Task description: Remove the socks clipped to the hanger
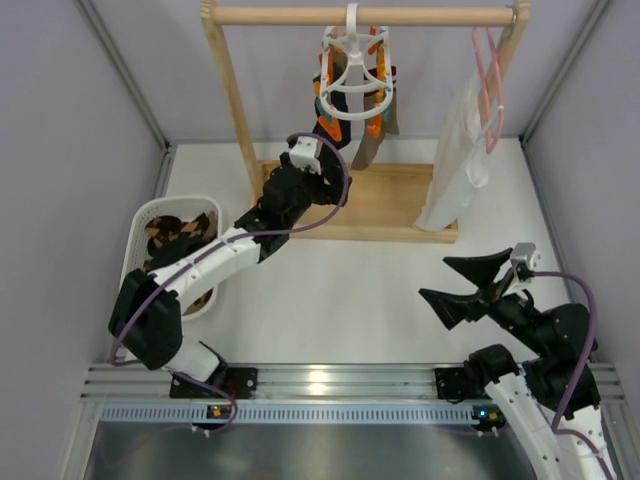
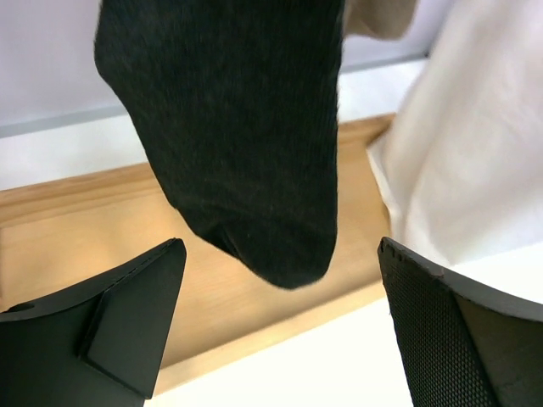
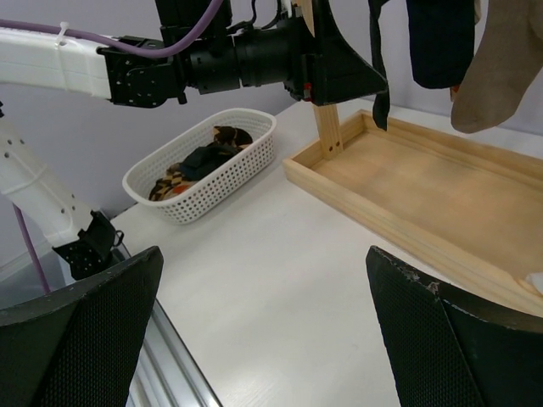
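Observation:
The dark sock's clip should stay free for my right gripper to open. My left gripper needs to grab the sock by its hanging toe (image 2: 283, 251) next.
The white oval hanger (image 1: 355, 80) with orange and teal clips hangs from the wooden rail. A dark sock (image 2: 237, 127) and a tan sock (image 1: 370, 145) are clipped to it; both also show in the right wrist view, the dark one (image 3: 441, 34) and the tan one (image 3: 501, 68). My left gripper (image 2: 280, 305) is open just under the dark sock's toe, with one finger on each side and not touching it. My right gripper (image 1: 465, 285) is open and empty over the table at the front right.
A white perforated basket (image 1: 140, 225) at the left holds several socks (image 3: 191, 165). The rack's wooden base tray (image 1: 400, 195) lies under the hanger. A white translucent garment (image 1: 455, 160) hangs on a pink hanger (image 1: 490, 60) to the right.

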